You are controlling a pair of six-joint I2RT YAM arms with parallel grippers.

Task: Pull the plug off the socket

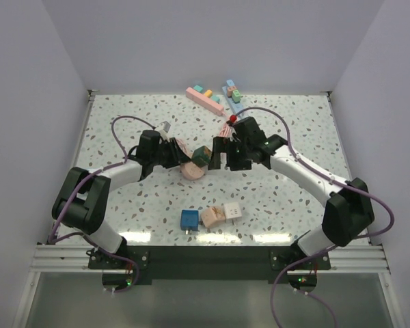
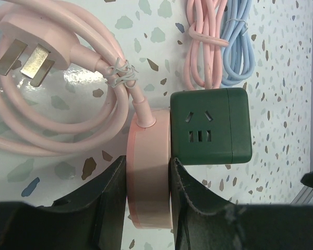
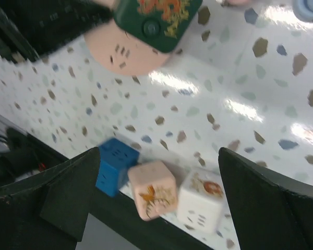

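My right gripper grips the green cube plug across its opposite sides next, since the pink socket's side stays free to pull the plug straight off.
A flat round pink socket stands on edge between my left gripper's jaws, which are shut on it. A dark green cube plug sits flush against the socket's right face. The socket's pink cord is coiled to the left and ends in a pronged plug. In the top view the green cube and socket lie mid-table, with my left gripper on them. My right gripper is just right of the cube. It is open and empty, with the green cube and socket beyond its fingertips.
A blue cube, a pink cube and a white cube sit in a row near the front edge. A pink power strip and a blue one lie at the back. Bundled pink and blue cables lie beyond the green cube.
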